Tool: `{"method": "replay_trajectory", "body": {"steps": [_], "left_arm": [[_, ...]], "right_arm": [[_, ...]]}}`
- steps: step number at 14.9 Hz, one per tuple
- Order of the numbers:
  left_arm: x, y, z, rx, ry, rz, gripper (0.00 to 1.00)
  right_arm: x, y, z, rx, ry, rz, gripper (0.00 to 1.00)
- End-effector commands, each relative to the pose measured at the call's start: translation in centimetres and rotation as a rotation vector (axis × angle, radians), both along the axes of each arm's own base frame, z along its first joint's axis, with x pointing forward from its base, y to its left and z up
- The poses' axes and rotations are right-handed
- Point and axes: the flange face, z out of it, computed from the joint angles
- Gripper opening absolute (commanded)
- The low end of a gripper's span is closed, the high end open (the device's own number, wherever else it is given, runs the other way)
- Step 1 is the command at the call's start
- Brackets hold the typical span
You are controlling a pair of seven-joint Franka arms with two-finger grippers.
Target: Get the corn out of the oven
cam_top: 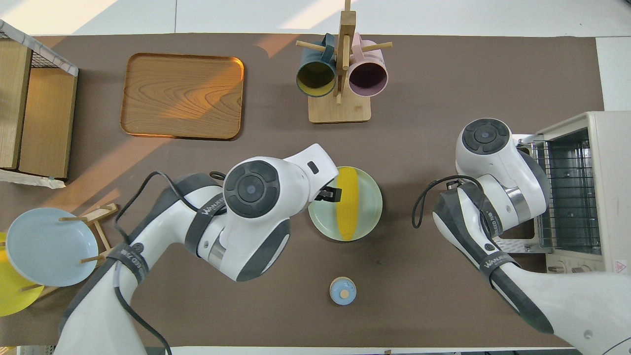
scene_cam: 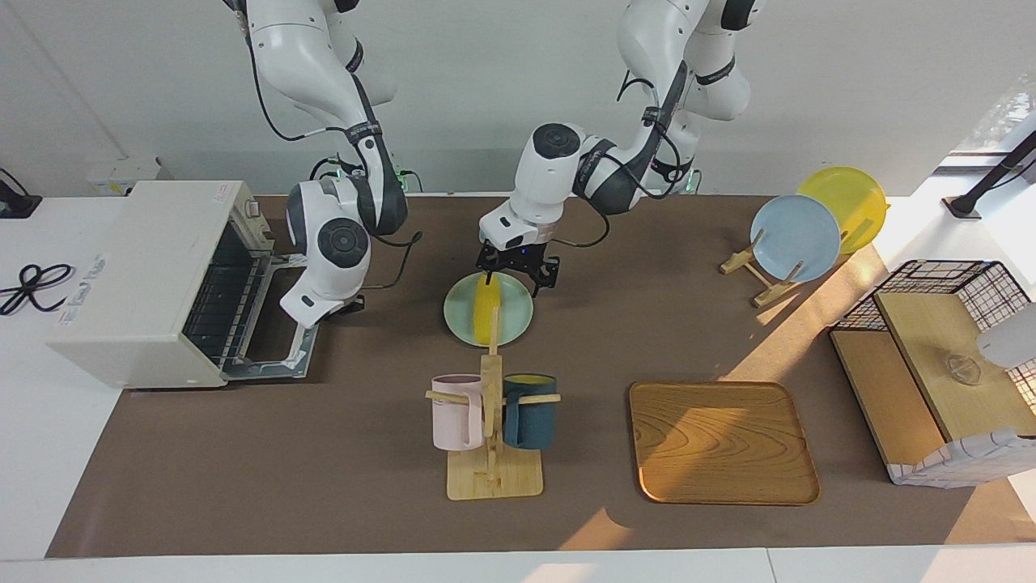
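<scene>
My left gripper should next grab the yellow corn by its middle to move it. Then it should move the corn onto the wooden tray.
The yellow corn lies on a pale green plate in the middle of the table, outside the oven. The white oven stands at the right arm's end, its door folded down and only the bare wire rack showing inside. My left gripper hangs open low over the plate, above the corn's middle, holding nothing. My right gripper is shut and empty, just above the table between the oven door and the plate; in the overhead view its arm hides it.
A mug rack with a pink and a dark blue mug stands farther from the robots than the plate. A wooden tray, a rack with a blue and a yellow plate and a wire shelf sit toward the left arm's end. A small blue bell stands near the robots.
</scene>
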Motion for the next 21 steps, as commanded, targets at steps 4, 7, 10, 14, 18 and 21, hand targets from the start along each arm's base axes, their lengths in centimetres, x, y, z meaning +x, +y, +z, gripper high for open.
{"method": "replay_trajectory", "body": {"steps": [4,7,10,14,18,21], "left_arm": [[0.6,-2.7,-3.5,0.019,-0.008,0.012,1.0],[0.8,-3.3,-5.2,-0.001,-0.026,0.085,1.0],[1.0,-2.8,-5.7,0.009,-0.025,0.094,1.0],[1.3,-2.4,-5.7,0.012,-0.023,0.111,0.56],[1.0,-2.4,-5.7,0.016,-0.01,0.15,0.0],[1.5,-1.8,-3.4,0.016,-0.007,0.183,0.0]], "right_arm": [[-0.2,-9.0,10.7,0.045,0.005,0.026,0.0],[-1.1,-12.5,13.0,0.134,-0.014,-0.008,0.0],[-1.2,-11.2,16.7,0.231,-0.041,-0.055,0.2],[-1.0,-9.8,24.5,0.29,-0.067,-0.068,0.84],[-0.4,-7.7,27.6,0.371,-0.099,-0.063,1.0],[-0.5,-8.1,27.8,0.364,-0.094,-0.07,1.0]]}}
